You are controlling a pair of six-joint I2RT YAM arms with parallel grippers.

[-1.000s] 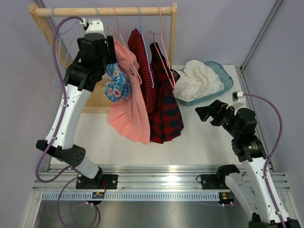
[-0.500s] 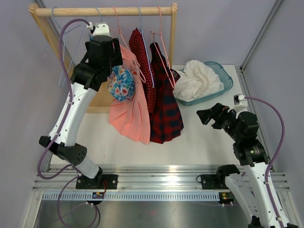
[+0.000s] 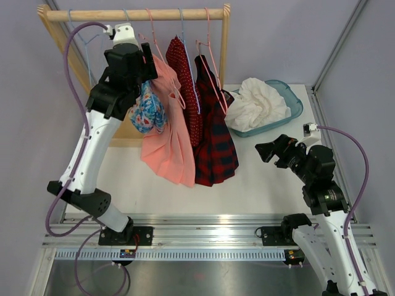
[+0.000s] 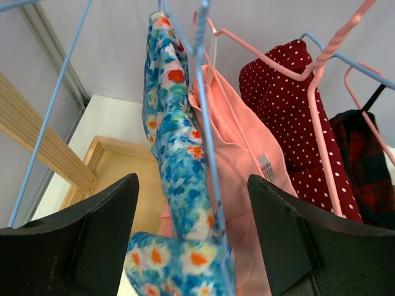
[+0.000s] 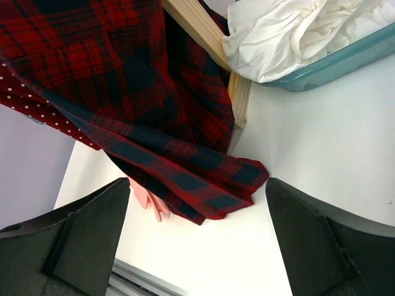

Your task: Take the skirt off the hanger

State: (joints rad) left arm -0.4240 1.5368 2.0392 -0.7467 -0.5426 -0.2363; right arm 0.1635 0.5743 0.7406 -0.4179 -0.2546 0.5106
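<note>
My left gripper grabs the blue hanger by its near wire [image 4: 212, 161] next, to leave the skirt [image 4: 179, 142] free for my right gripper to remove.
The skirt [image 3: 148, 111], blue with orange and white flowers, hangs bunched on a thin blue hanger [image 4: 207, 142] at the left end of the rack. My left gripper [image 3: 139, 84] is raised to it. In the left wrist view the skirt [image 4: 179, 142] and the hanger wire run between the wide-apart fingers of the left gripper [image 4: 191, 185], which is open, with gaps on both sides. My right gripper [image 3: 266, 150] hovers low over the table, open, facing the hem of a plaid garment [image 5: 123, 68]. Nothing lies between the fingers of the right gripper [image 5: 197, 185].
A salmon garment [image 3: 170, 145], a red polka-dot one [image 3: 185, 92] and the plaid one [image 3: 216, 142] hang on pink and blue hangers from the wooden rail [image 3: 136, 15]. A teal basin [image 3: 295, 111] holding white cloth stands at the back right. The rack's wooden base [image 3: 126, 132] lies under the clothes.
My left wrist swung right and then back left, and the floral skirt swayed with it. The right arm shifted slightly and stays open.
</note>
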